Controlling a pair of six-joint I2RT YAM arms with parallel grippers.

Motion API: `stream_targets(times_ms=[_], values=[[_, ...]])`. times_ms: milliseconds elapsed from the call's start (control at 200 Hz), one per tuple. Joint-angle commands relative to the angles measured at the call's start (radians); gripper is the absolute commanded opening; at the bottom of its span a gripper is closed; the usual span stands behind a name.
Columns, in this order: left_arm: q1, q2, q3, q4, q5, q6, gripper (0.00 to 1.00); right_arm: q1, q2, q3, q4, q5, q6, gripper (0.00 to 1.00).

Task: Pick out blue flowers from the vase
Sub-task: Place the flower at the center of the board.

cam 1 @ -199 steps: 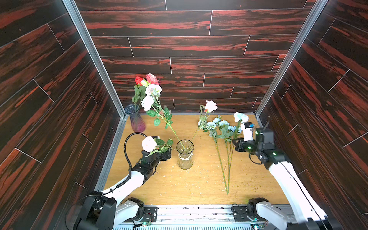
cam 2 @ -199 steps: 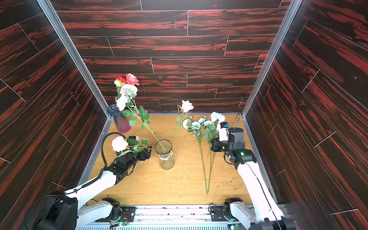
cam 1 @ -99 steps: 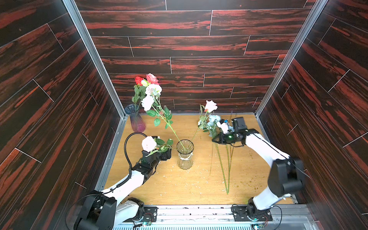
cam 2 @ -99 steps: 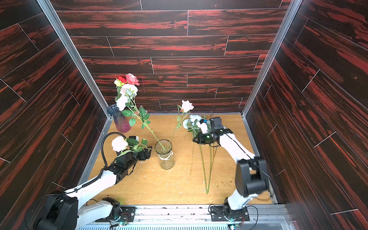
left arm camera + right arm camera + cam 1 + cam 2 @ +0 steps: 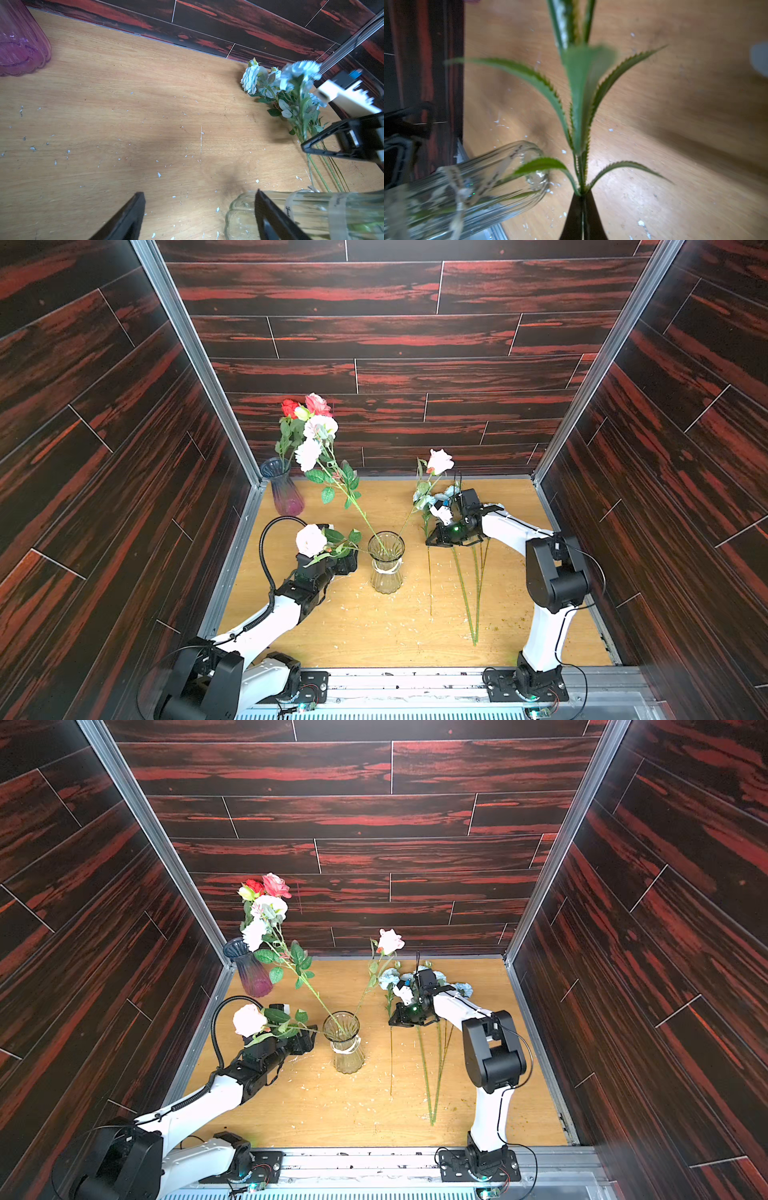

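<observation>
The blue flower stays in my right gripper for now until it lies by the other stems, since its stem hangs over open tabletop, short of them. I should lower my right gripper about 6 cm first, then let go of the flower.
The clear glass vase [image 5: 386, 562] [image 5: 345, 1044] stands mid-table with roses leaning out of it. Blue flowers [image 5: 451, 491] [image 5: 461, 989] [image 5: 254, 80] lie on the table right of it, their green stems [image 5: 467, 597] pointing to the front. My right gripper [image 5: 430, 541] [image 5: 392, 1021] [image 5: 582, 193] is shut on the leafy stem of one blue flower [image 5: 422, 499] [image 5: 299, 70], just right of the vase. My left gripper [image 5: 351, 562] [image 5: 308, 1043] [image 5: 199, 207] stands open and empty left of the vase, under a cream-pink rose [image 5: 311, 540].
A purple vase [image 5: 284, 493] [image 5: 20, 41] with red and pink roses [image 5: 307, 406] stands in the back left corner. Dark wood-patterned walls [image 5: 415, 344] close in the table on three sides. Small white flecks [image 5: 159, 174] litter the table.
My right arm has swung left from the right wall towards the clear vase, bringing one blue flower down to the pile. The left arm has stayed still.
</observation>
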Motion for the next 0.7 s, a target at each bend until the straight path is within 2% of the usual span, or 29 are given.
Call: stream_targets(times_ms=[0,366,696], values=[[-0.002,0.002,0.028,-0.004,-0.008,0.01,0.84,0.004,0.021,-0.016,-0.017,0.067,-0.011,0.0],[-0.003,-0.003,0.024,-0.003,-0.01,0.011,0.84,0.004,0.08,0.014,-0.074,0.219,-0.013,0.0],[-0.002,-0.002,0.024,-0.003,-0.008,0.011,0.84,0.003,0.115,0.052,-0.107,0.282,-0.013,0.11]])
